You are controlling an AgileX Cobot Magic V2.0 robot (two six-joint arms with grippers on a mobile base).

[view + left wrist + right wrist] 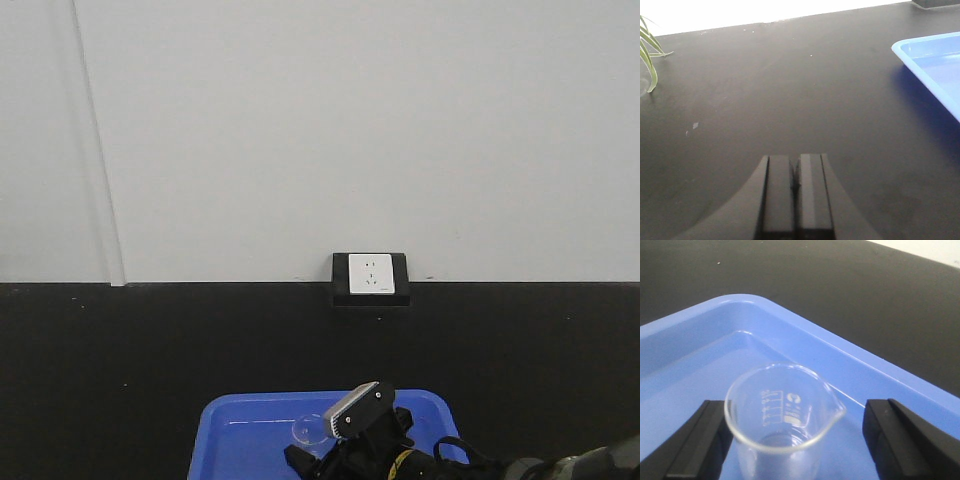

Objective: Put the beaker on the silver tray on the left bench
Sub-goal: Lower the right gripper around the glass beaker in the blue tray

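The beaker has to go to the silver tray, so my right gripper needs to grab it by its lower glass side (310,430) next.
The beaker (785,410), small clear glass with white printed marks and a pouring lip, stands upright in a bright blue tray (805,340). My right gripper (797,415) is open around it. The left finger (705,440) is at the glass wall and the right finger (895,435) stands apart from it. From the front view the beaker (308,428) sits just left of the right wrist (355,408). My left gripper (795,165) is shut and empty, low over the black worktop (790,90). The silver tray is out of view.
The blue tray (230,420) lies at the near edge of the black bench (150,340); its corner shows in the left wrist view (925,60). A wall socket (370,277) sits at the back against the white wall. Plant leaves (649,55) hang at far left.
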